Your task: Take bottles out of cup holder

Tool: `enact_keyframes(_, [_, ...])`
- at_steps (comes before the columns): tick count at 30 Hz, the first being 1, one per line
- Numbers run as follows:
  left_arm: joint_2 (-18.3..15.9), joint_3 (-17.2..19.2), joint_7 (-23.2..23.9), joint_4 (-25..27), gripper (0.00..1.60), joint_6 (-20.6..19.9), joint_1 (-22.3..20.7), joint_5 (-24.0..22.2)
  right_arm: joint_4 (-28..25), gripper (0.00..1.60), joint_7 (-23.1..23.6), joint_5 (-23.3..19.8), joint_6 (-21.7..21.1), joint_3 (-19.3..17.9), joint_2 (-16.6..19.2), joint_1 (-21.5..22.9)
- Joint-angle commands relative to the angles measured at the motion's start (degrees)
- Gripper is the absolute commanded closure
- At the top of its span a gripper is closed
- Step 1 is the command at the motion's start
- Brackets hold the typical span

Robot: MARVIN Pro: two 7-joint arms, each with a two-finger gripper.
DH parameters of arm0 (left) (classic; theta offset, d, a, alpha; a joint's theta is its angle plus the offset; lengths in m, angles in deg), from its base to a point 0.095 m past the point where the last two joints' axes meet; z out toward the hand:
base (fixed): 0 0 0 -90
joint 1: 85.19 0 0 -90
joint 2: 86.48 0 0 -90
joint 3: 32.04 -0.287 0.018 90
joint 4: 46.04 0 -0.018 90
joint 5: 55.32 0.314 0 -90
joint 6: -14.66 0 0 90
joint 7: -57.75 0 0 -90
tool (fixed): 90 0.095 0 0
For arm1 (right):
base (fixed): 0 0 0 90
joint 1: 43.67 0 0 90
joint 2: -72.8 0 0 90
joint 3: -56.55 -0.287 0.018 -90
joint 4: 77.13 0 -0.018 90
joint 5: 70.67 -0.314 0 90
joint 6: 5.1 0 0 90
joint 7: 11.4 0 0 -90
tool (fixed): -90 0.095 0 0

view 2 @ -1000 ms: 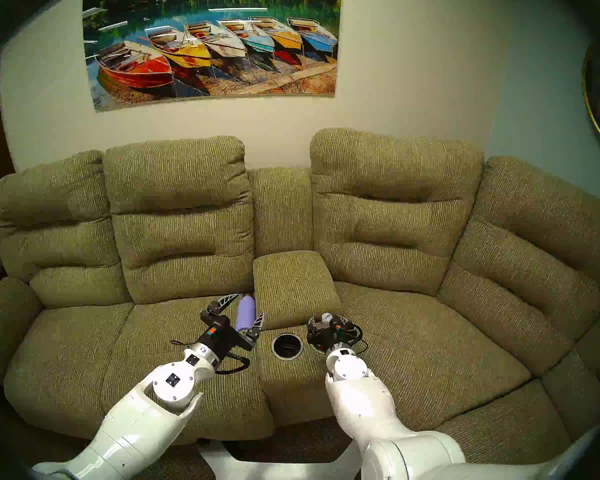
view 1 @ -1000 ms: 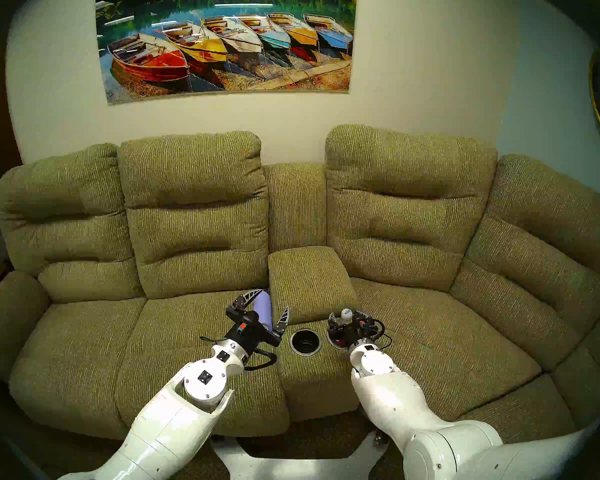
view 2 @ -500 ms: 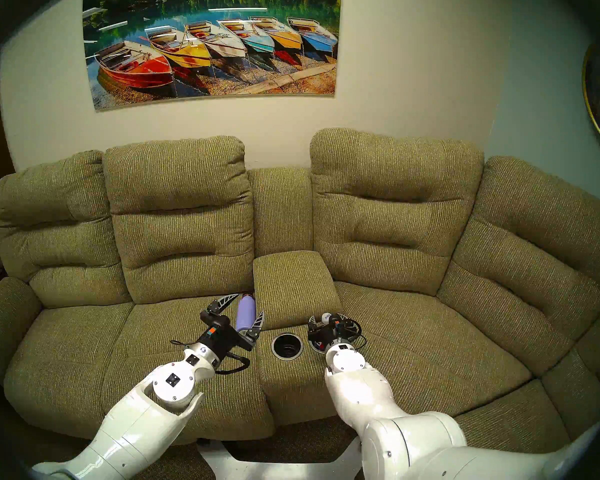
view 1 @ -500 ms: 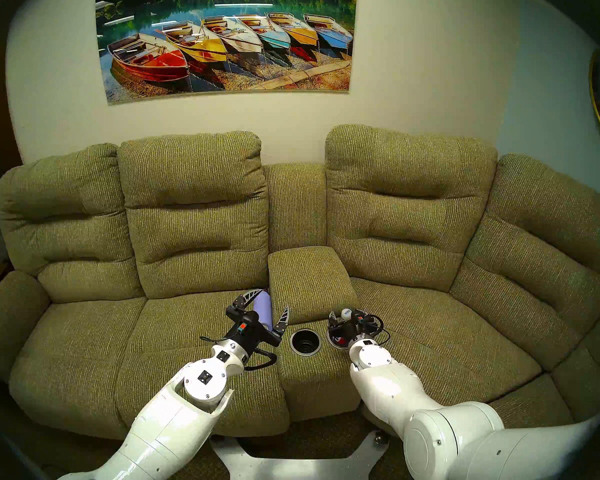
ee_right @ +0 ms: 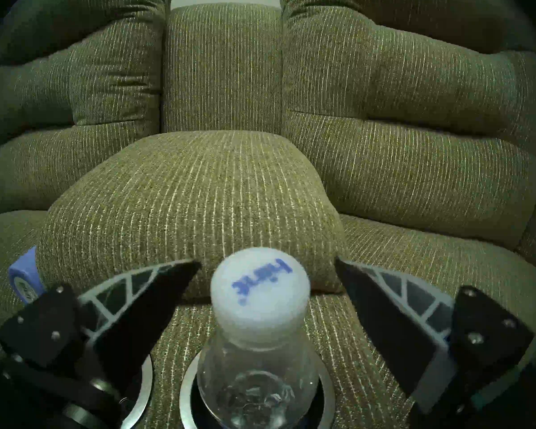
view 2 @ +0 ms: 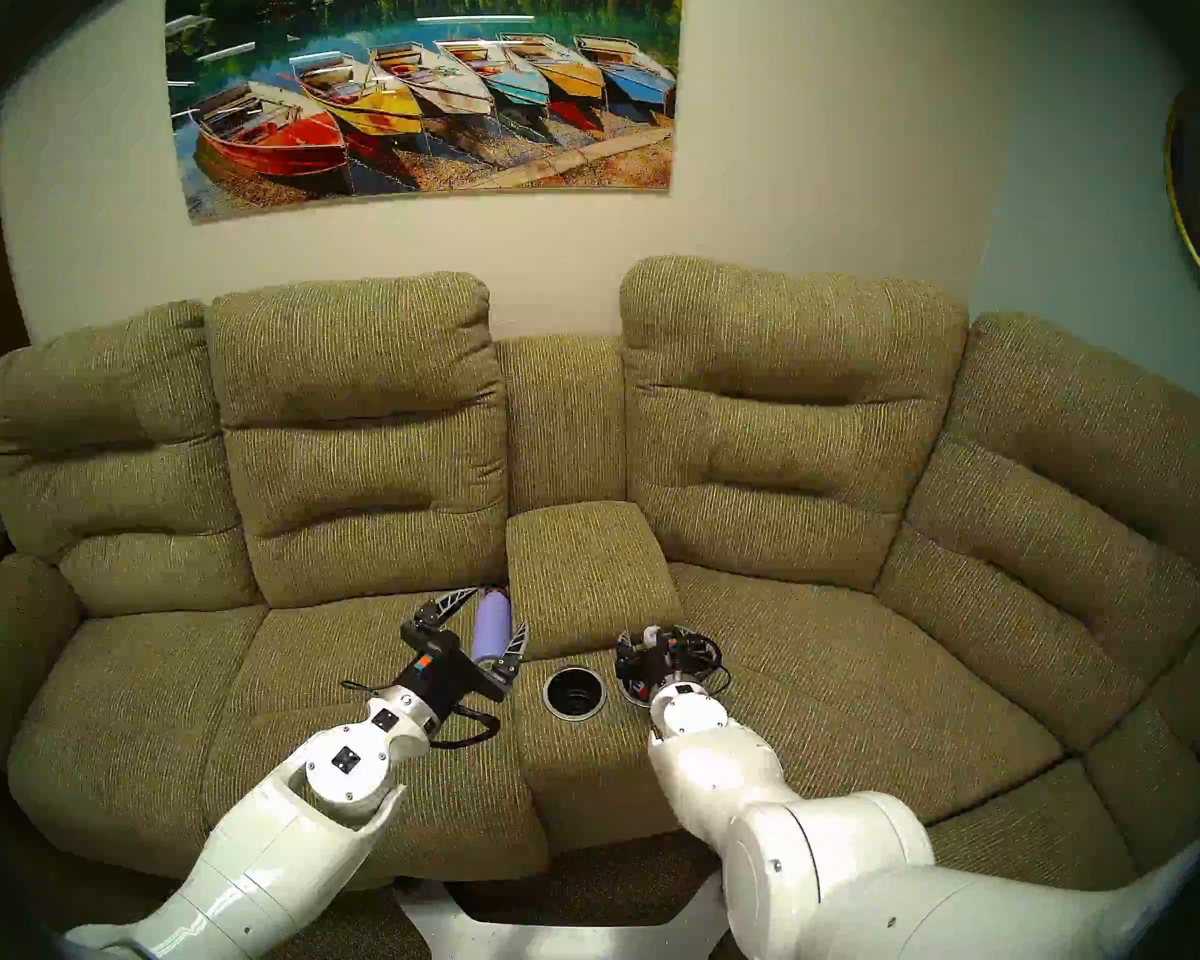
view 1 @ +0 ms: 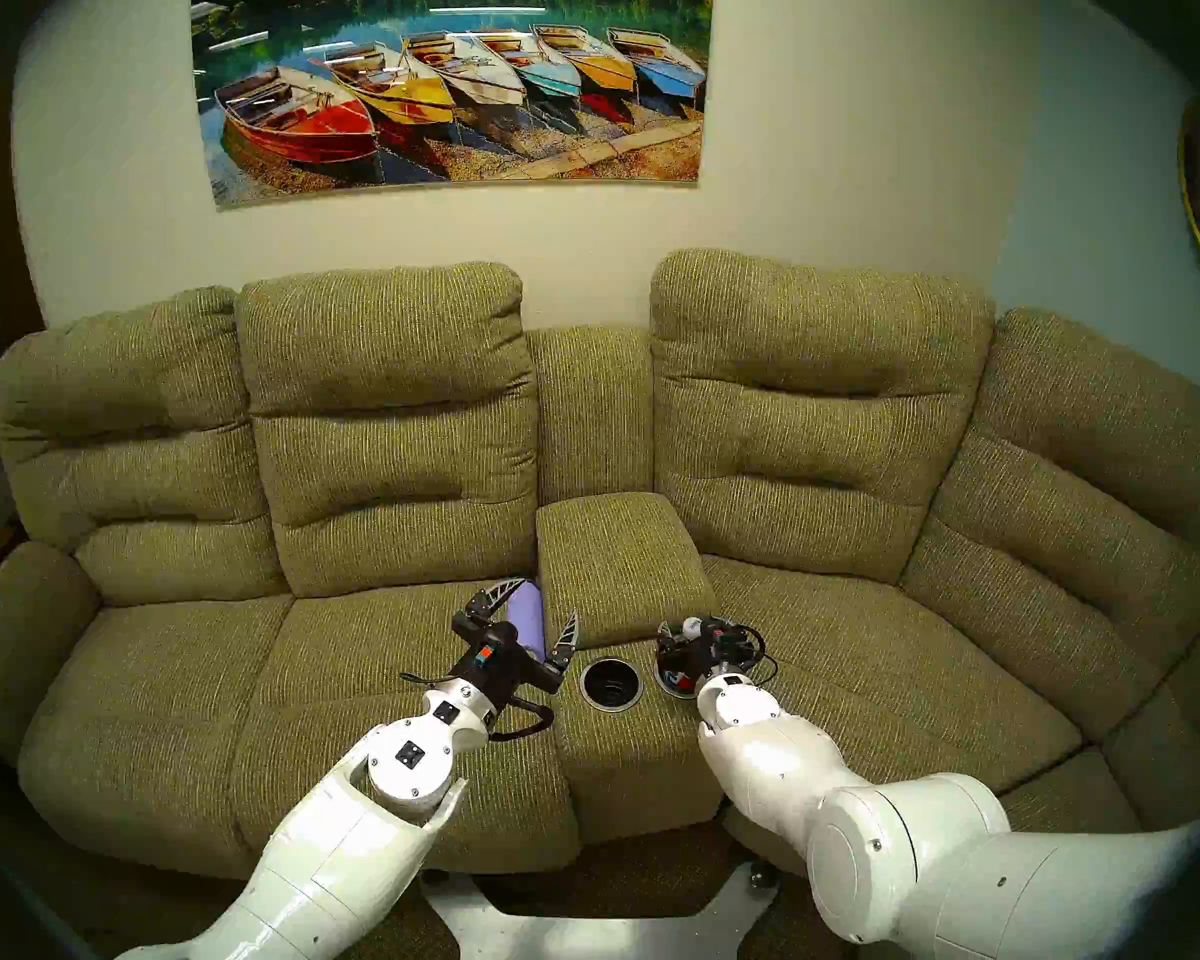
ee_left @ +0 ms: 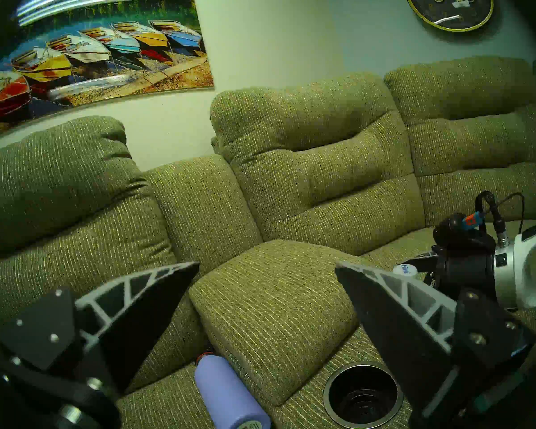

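Note:
In the right wrist view the white cap (ee_right: 260,290) sits between my fingers, so it is now time to close my right gripper on the clear bottle.
A lavender flask (view 1: 528,616) lies on its side on the sofa seat, against the left flank of the console; it also shows in the left wrist view (ee_left: 229,394). My left gripper (view 1: 549,597) hovers just above the flask, open and holding nothing. A clear bottle with a white cap (ee_right: 260,290) stands upright in the right well of the cup holder (ee_right: 186,394). My right gripper (ee_right: 268,262) is open, one finger on each side of the cap, both apart from it. The left well (view 1: 582,685) is empty.
The raised armrest pad (view 1: 618,564) of the console rises right behind the wells. Olive sofa seats (view 1: 860,661) spread to both sides, with tall back cushions behind. A boat picture (view 1: 452,86) hangs on the wall.
My right arm's elbow has risen and its gripper has edged forward and lower around the bottle's top. The left arm and the flask have not moved.

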Motion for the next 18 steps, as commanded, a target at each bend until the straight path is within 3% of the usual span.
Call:
enact_keyframes(1, [0.00,-0.04,0.04,0.94,0.00,0.45,-0.24,0.13,1.18,1.60,0.13,0.07,2.29,0.11,0.03,2.82])
enact_keyframes(15, [0.01,-0.04,0.04,0.94,0.00,0.45,-0.23,0.14,3.18,1.60,-0.02,0.47,5.13,0.09,0.07,3.50])
enact_keyframes(18, [0.01,-0.04,0.04,0.93,0.00,0.45,-0.24,0.13,1.82,1.60,-0.17,0.49,7.58,0.03,0.01,2.76])
